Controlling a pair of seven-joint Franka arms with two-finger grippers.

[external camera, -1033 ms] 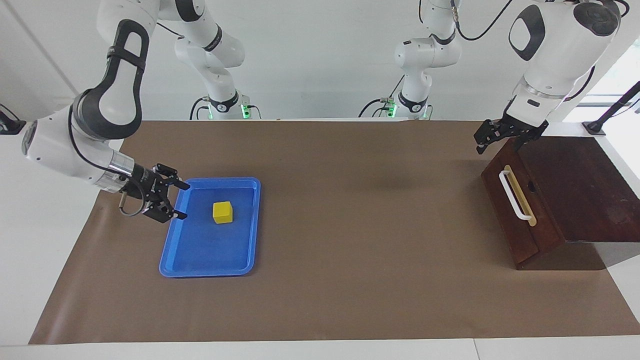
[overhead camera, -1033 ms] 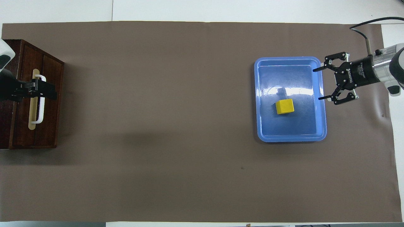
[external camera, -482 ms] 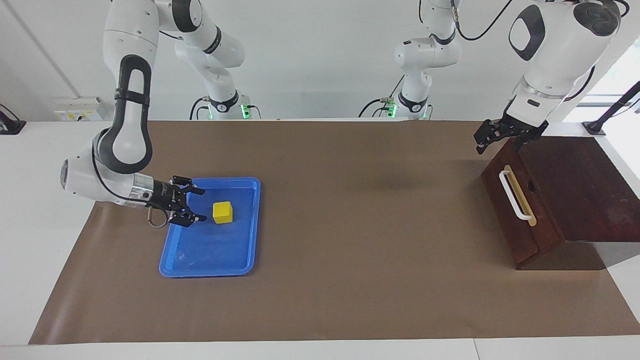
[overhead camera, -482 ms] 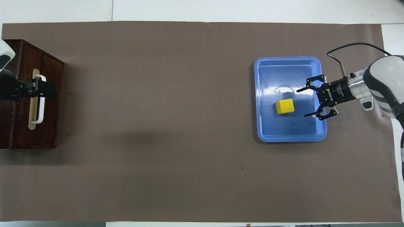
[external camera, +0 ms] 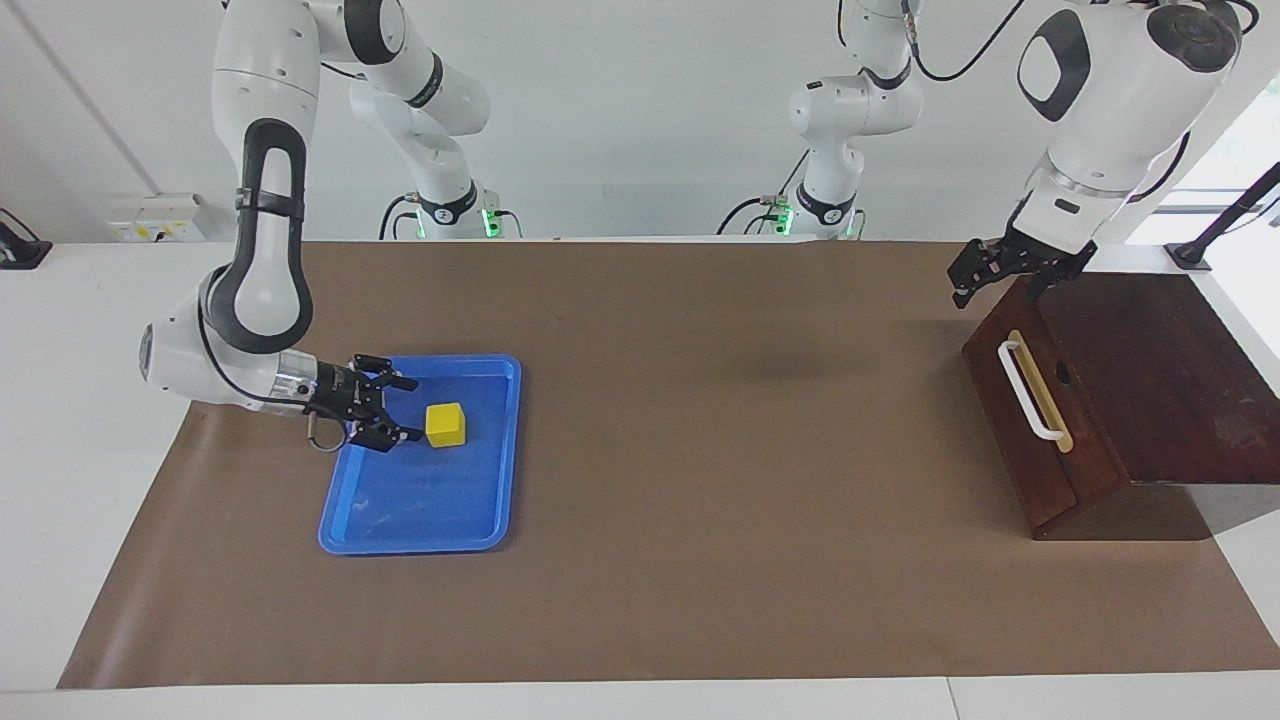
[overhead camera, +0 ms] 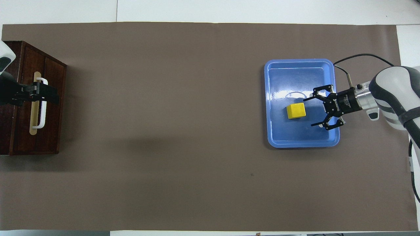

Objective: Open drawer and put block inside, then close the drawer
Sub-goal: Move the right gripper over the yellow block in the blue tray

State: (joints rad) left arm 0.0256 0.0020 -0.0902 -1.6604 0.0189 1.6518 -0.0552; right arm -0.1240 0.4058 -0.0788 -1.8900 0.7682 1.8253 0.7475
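Note:
My right gripper isn't ready to close yet, because its fingers stop short of the yellow block (overhead camera: 296, 110) in the blue tray (overhead camera: 302, 137). It should move down about 4 cm first and then close on the block.
The yellow block (external camera: 446, 424) (overhead camera: 296, 110) lies in the blue tray (external camera: 420, 505) (overhead camera: 302, 137) toward the right arm's end of the table. My right gripper (external camera: 414, 408) (overhead camera: 308, 112) is open and low over the tray, pointing sideways at the block, which sits just past its fingertips and is not touched. The dark wooden drawer (external camera: 1035, 450) (overhead camera: 51, 131) is closed, its white handle (external camera: 1030, 392) (overhead camera: 40, 123) showing on its front. Just above the drawer's top edge, over the handle, hangs my left gripper (external camera: 998, 288) (overhead camera: 42, 95), open and holding nothing.
Brown paper (external camera: 720, 420) covers the table between tray and drawer. The drawer's cabinet top (external camera: 1160, 370) slopes away toward the left arm's end. Nothing else stands on the table.
My right gripper has come down into the tray and moved in toward the block. The left gripper, the drawer and the block have not moved.

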